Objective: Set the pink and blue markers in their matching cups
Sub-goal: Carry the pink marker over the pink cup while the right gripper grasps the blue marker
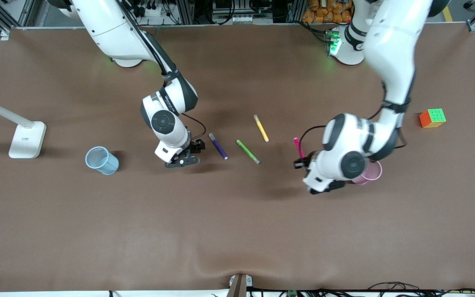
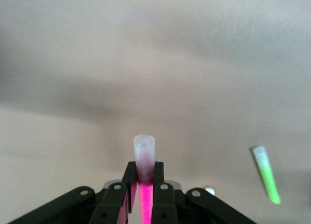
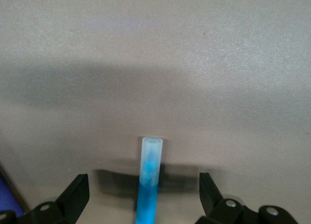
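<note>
The blue marker needs to go to the matching pale blue cup, so next my right gripper will grab it by its clear end (image 3: 150, 166) with the cap.
My left gripper (image 1: 301, 160) is shut on the pink marker (image 1: 297, 146) and holds it above the table beside the pale pink cup (image 1: 372, 172), which my left arm partly hides. In the left wrist view my left gripper (image 2: 144, 168) clamps the pink marker (image 2: 144, 155) just below its greyish cap. My right gripper (image 1: 183, 160) is low over the table, well apart from the pale blue cup (image 1: 102, 160). In the right wrist view my right gripper (image 3: 143, 185) is open with the blue marker (image 3: 148, 192) between its fingers, touching neither. The blue marker is hidden in the front view.
A purple marker (image 1: 218, 146), a green marker (image 1: 248, 151) and a yellow marker (image 1: 261, 128) lie between the two grippers. The green marker also shows in the left wrist view (image 2: 267, 176). A colour cube (image 1: 432, 118) and a white lamp base (image 1: 27, 139) sit near the table's ends.
</note>
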You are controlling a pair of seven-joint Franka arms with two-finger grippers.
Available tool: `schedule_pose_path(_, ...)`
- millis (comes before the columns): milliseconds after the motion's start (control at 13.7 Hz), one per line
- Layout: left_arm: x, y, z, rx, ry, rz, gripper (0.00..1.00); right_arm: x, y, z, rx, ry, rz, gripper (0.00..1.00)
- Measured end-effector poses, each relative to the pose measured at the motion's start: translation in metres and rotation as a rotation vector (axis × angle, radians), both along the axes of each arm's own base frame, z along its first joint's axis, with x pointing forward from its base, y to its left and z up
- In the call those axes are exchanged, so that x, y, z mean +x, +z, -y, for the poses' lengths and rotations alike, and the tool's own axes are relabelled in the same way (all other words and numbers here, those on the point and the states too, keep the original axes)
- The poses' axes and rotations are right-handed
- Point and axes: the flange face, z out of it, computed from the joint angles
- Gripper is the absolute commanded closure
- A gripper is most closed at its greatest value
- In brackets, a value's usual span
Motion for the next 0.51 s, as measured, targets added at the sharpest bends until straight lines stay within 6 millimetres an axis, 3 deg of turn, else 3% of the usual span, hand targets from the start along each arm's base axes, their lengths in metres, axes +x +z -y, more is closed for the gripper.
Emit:
schedule_pose_path(219, 0.01, 0.051, -0.034, -0.012, 0.048, 0.043, 1.0, 0.0, 0.0, 0.0, 0.0, 0.0, 0.0, 0.0)
schedule_pose_path(510, 0.017, 0.084, -0.07, 0.036, 0.081, 0.086, 1.0, 0.0, -0.001, 0.001, -0.001, -0.001, -0.001, 0.0)
